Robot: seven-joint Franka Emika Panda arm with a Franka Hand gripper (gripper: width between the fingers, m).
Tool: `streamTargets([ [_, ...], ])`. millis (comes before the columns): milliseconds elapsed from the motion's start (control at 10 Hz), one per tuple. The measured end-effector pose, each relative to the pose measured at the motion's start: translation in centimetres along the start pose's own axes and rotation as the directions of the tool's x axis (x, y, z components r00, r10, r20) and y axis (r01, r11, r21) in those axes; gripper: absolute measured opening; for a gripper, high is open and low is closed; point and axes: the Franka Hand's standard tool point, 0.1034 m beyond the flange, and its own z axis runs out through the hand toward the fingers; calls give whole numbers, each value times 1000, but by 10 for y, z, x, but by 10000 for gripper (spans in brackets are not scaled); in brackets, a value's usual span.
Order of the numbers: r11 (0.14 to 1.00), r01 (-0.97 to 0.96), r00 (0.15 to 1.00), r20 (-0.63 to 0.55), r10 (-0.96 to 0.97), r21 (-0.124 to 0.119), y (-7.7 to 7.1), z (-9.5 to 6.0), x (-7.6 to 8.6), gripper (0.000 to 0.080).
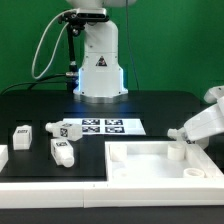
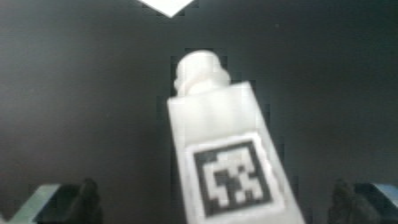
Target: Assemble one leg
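Observation:
My gripper should close on the leg's tagged block (image 2: 233, 165). Its fingers are on both sides of the block in the wrist view.
In the wrist view one leg (image 2: 221, 140), a small white peg-block with a black-and-white tag, lies on the black table with its rounded peg end pointing away. My gripper (image 2: 214, 203) is open, with one dark finger (image 2: 59, 203) on each side of the leg and not touching it. In the exterior view the gripper (image 1: 182, 134) hangs low at the right, just behind the large white panel (image 1: 140, 162); the leg under it is partly visible there, its peg end pointing left. Three more legs (image 1: 22, 132) (image 1: 65, 130) (image 1: 62, 152) lie at the left.
The marker board (image 1: 105, 126) lies in front of the robot base (image 1: 100, 65). A short white peg (image 1: 176, 152) stands on the panel near the gripper. Another white part (image 1: 3, 158) sits at the left edge. A white corner (image 2: 169, 6) shows beyond the leg.

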Motion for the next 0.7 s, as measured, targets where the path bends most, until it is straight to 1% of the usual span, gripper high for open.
streamTargets([
  [100, 1000, -4, 1000, 2, 4, -15, -3, 2, 2, 649],
  [300, 1000, 1, 1000, -8, -1, -15, -4, 2, 3, 649],
  [400, 1000, 1, 1000, -7, -1, -14, -4, 3, 3, 525],
  [500, 1000, 1, 1000, -7, -1, -14, -4, 3, 3, 525],
  [600, 1000, 1, 1000, -7, -1, -14, -4, 3, 4, 388],
  [700, 1000, 2, 1000, -7, -2, -14, -4, 3, 3, 284],
])
